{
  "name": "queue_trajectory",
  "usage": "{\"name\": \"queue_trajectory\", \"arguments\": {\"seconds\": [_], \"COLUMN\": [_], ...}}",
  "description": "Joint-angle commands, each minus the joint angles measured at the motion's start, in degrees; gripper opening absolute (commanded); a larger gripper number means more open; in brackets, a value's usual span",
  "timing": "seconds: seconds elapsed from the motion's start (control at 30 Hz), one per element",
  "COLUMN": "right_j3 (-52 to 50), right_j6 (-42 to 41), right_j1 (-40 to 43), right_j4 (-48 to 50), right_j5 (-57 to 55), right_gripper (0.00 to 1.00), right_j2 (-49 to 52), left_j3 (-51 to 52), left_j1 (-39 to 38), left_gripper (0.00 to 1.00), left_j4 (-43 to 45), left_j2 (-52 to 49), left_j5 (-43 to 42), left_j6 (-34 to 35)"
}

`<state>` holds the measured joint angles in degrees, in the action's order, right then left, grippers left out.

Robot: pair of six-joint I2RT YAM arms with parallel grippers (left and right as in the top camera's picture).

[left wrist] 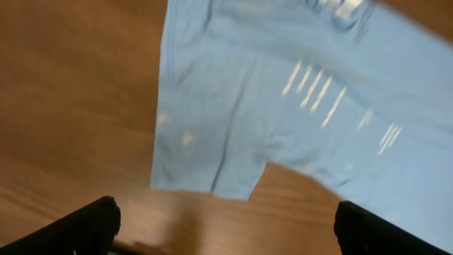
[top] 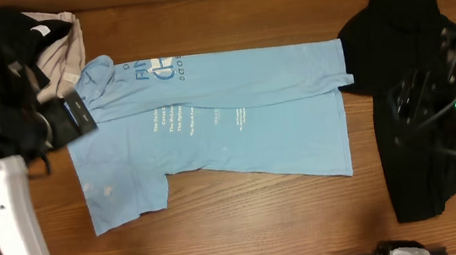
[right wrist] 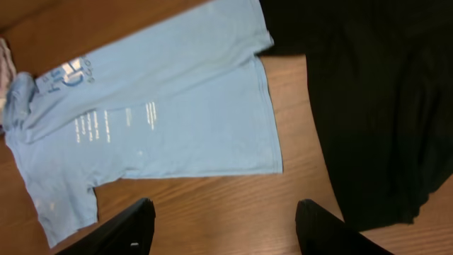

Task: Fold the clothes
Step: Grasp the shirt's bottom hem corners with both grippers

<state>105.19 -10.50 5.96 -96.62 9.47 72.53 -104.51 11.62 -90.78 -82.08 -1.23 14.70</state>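
My left gripper takes hold of the light-blue T-shirt's near sleeve end next, to fold that side of the T-shirt lengthwise over its already folded part.
A light-blue T-shirt with white and blue print lies flat across the middle of the table, its upper part folded down lengthwise. It also fills part of the left wrist view and the right wrist view. A black polo lies crumpled at the right. My left gripper hovers over the shirt's left sleeve end, open, with only wood between its fingers. My right gripper hangs above the black polo, open over bare wood between the two garments.
A stack of beige and black folded garments sits at the back left corner, just behind the left arm. Bare wooden table runs along the front edge below the T-shirt.
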Motion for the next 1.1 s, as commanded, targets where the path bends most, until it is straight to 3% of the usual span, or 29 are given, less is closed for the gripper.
{"name": "queue_trajectory", "arguments": {"seconds": [0.0,0.07,0.27,0.4,0.53,0.83,1.07], "right_j3": [-10.9,-18.4,-39.1,-46.6,-49.7,-50.0,-50.0], "right_j6": [-0.8,-1.3,-1.6,-1.5,-1.5,-1.6,-1.6], "right_j1": [0.1,0.1,0.1,0.1,0.1,0.1,0.1], "right_j4": [2.5,5.6,19.1,25.2,27.3,29.6,29.8], "right_j5": [-0.3,-0.3,3.5,6.1,6.1,6.1,6.1], "right_gripper": [0.66,0.61,0.56,0.52,0.51,0.5,0.5], "right_j2": [-3.3,-4.7,-5.4,-5.1,-4.9,-4.9,-4.9], "left_j3": [15.1,23.4,45.6,49.4,52.1,64.1,70.2], "left_j1": [0.0,0.0,0.0,0.0,0.0,0.0,0.0], "left_gripper": [1.0,1.0,1.0,1.0,1.0,1.0,0.97], "left_j4": [4.6,7.5,16.1,23.0,26.0,36.6,46.1], "left_j2": [9.2,12.9,18.8,17.8,16.0,11.0,9.2], "left_j5": [0.5,0.3,-2.9,-4.8,-2.6,1.8,3.8], "left_j6": [3.4,4.8,5.8,7.9,11.6,27.6,29.2]}}
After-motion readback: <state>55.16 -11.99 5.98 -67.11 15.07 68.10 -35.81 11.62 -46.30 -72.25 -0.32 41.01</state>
